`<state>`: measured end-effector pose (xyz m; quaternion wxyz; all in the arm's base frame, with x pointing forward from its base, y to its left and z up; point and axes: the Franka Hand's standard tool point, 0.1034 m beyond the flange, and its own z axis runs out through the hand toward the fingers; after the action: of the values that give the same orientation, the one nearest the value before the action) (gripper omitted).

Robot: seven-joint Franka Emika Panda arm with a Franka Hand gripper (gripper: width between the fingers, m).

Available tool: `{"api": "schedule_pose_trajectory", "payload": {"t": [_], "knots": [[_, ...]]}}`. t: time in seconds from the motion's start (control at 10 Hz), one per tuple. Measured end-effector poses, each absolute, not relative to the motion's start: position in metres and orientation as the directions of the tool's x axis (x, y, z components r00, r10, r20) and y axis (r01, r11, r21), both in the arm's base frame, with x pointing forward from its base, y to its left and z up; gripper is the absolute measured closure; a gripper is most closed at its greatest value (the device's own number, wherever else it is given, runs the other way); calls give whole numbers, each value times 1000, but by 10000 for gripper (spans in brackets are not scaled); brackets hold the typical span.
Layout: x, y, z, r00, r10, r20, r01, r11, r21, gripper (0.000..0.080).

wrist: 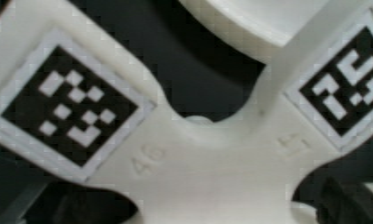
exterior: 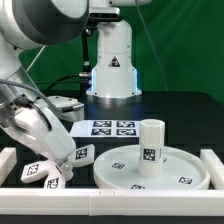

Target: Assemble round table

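Note:
The robot's gripper should next grab the cross-shaped base by its middle (wrist: 209, 190), between its tagged arms, so that the base can be fitted onto the upright cylindrical leg.
The small cross-shaped base (exterior: 80, 155) lies on the black table at the exterior view's lower left, its tagged arms spread out. My gripper (exterior: 48, 163) is lowered right over its middle. In the wrist view the base (wrist: 201, 150) fills the picture, with two tags showing. Dark blurred fingertips (wrist: 26, 198) stand on either side of its centre, so the gripper (wrist: 192, 205) is open and straddles it. The large round disc (exterior: 120, 175) lies flat to the exterior view's right. The short cylindrical leg (exterior: 152, 142) stands upright on the disc.
The marker board (exterior: 112, 128) lies behind the disc. White border rails (exterior: 212, 165) run along the table's sides and front. The robot's white pedestal (exterior: 112, 65) stands at the back with a green curtain behind it.

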<state>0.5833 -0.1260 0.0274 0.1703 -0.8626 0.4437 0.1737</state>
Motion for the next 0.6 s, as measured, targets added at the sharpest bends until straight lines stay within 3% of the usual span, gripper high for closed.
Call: {"api": "schedule_pose_trajectory", "payload": {"t": [0.6], "knots": [[584, -117, 25, 542, -703, -460, -826, -547, -138, 173]]}}
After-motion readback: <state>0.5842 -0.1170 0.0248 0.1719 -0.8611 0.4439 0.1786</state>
